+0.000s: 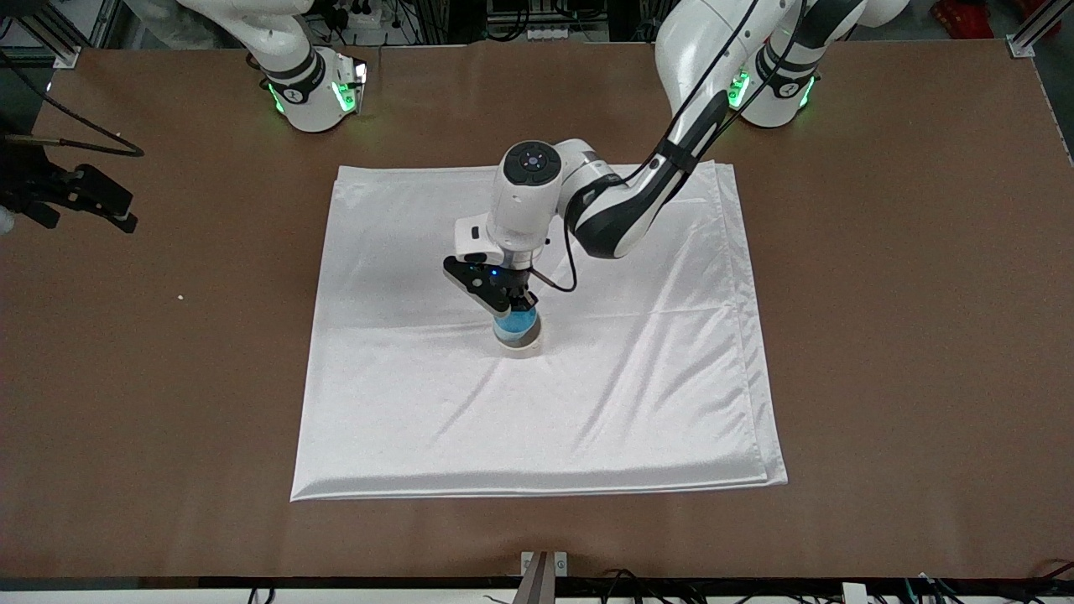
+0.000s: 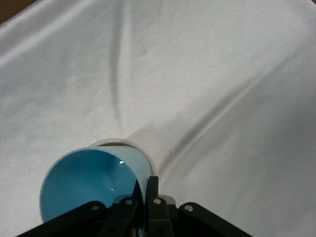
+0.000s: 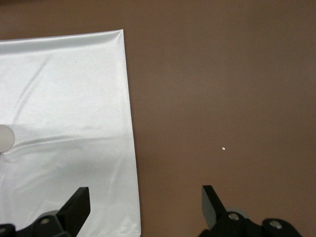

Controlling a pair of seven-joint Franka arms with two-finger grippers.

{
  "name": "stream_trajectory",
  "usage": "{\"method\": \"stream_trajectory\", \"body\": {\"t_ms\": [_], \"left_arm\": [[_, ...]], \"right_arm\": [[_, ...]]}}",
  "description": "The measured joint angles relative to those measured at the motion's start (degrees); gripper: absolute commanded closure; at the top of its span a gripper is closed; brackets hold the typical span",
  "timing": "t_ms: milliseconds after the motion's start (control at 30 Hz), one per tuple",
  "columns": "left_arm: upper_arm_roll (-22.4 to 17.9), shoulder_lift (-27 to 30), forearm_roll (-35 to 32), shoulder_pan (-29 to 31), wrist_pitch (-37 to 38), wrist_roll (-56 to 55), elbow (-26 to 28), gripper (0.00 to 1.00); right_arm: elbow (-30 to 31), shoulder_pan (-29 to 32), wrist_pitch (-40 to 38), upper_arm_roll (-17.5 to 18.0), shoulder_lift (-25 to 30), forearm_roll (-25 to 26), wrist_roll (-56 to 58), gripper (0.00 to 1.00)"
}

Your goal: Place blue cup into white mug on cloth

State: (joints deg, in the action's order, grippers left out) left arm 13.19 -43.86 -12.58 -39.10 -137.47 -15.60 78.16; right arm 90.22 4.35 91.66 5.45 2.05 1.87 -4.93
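Observation:
My left gripper is ready to open now, because the blue cup's base (image 1: pixel 515 328) is inside the white mug's rim (image 1: pixel 523 344) and the cup would stay there.
The white cloth (image 1: pixel 587 394) lies spread across the middle of the brown table. Near its middle stands the white mug (image 1: pixel 527 343); only its rim (image 2: pixel 114 142) and a strip of its side show. The blue cup (image 1: pixel 513 322) sits tilted in the mug's mouth, its bright blue inside (image 2: pixel 84 182) facing the left wrist camera. My left gripper (image 1: pixel 518 300) is shut on the cup's rim, one finger inside the wall and one outside (image 2: pixel 146 186). My right gripper (image 1: pixel 84 214) waits open and empty over the bare table at the right arm's end, well away (image 3: pixel 144 205) from the cloth's edge (image 3: pixel 129 123).
A small white crumb (image 1: pixel 179 297) lies on the bare table (image 1: pixel 881 335) between the right gripper and the cloth, also seen as a crumb (image 3: pixel 223 148) in the right wrist view. A black cable (image 1: pixel 84 143) runs above the right gripper. A metal bracket (image 1: pixel 543 566) sits at the front edge.

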Motion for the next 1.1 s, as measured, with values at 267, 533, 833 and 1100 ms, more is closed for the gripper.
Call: {"method": "stream_trajectory", "body": {"t_ms": [267, 533, 833, 1100], "left_arm": [[0.0, -0.1, -0.1, -0.1, 0.1, 0.3, 0.1, 0.0], [-0.1, -0.1, -0.3, -0.1, 0.1, 1.2, 0.0, 0.0], [-0.1, 0.5, -0.4, 0.3, 2.2, 1.3, -0.4, 0.0], [-0.3, 5.0, -0.5, 1.7, 10.4, 1.3, -1.7, 0.0]], "right_arm": [[-0.7, -0.3, 1.0, 0.0, 0.2, -0.6, -0.3, 0.0], [-0.9, -0.3, 3.3, -0.1, 0.3, -0.9, -2.0, 0.0], [-0.1, -0.3, 2.9, -0.2, 0.2, -2.1, -2.3, 0.0], [1.1, -0.3, 2.7, -0.3, 0.0, -3.4, -2.3, 0.0]]}}
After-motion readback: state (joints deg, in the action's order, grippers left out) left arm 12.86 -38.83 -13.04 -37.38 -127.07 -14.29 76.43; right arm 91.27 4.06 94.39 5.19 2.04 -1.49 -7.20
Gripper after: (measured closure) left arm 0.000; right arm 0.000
